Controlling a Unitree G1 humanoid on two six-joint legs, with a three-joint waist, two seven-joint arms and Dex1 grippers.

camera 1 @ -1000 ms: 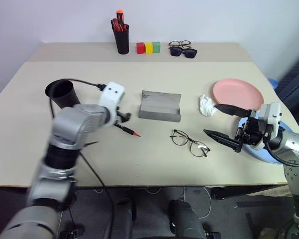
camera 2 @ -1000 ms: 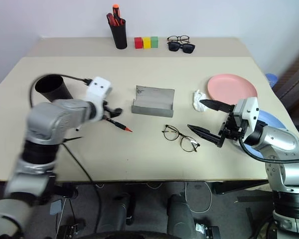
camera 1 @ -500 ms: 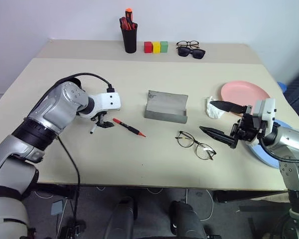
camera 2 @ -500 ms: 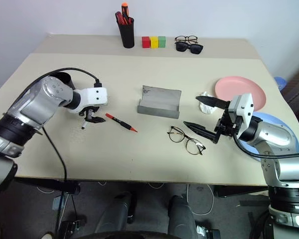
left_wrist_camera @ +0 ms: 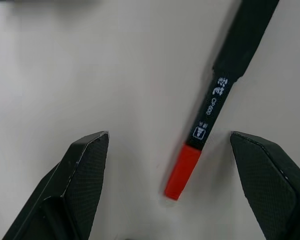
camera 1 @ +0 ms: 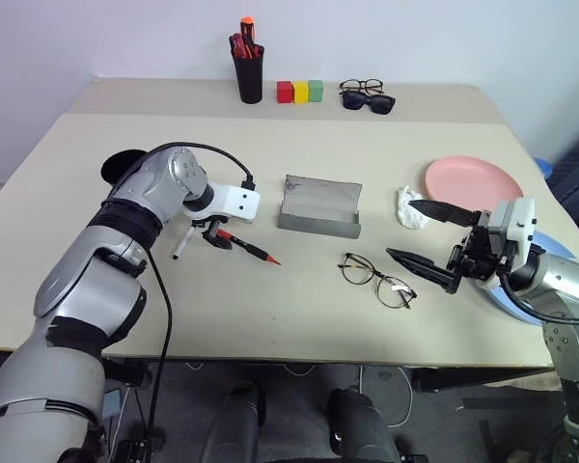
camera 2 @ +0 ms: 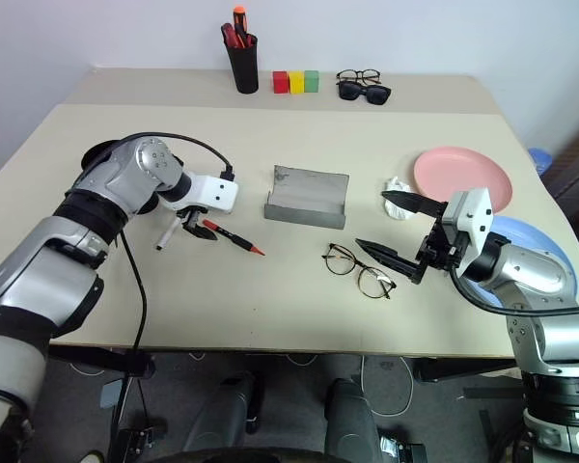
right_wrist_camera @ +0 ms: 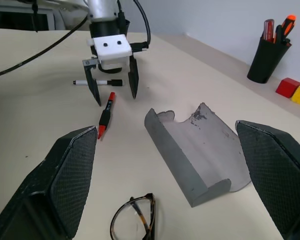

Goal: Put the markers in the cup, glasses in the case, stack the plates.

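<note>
I will grip the red marker by its thick black body with my left gripper next, because the red marker's pointed tip is exposed.
The red marker lies on the table left of the open grey case. My left gripper points down over the marker's red rear end, open, with a finger on each side and neither touching it. The white marker lies just to the left. The black cup stands behind my left arm, partly hidden. The wire-framed glasses lie in front of the case. My right gripper hovers open to their right. The pink plate sits far right, the blue plate under my right arm.
A crumpled white tissue lies between the case and the pink plate. At the back edge stand a black pen holder, three coloured blocks, and sunglasses with another pair of spectacles. A black cable loops off my left wrist.
My left gripper came down a little and now straddles the red marker's rear end. The right arm kept still. The camera view shifted.
</note>
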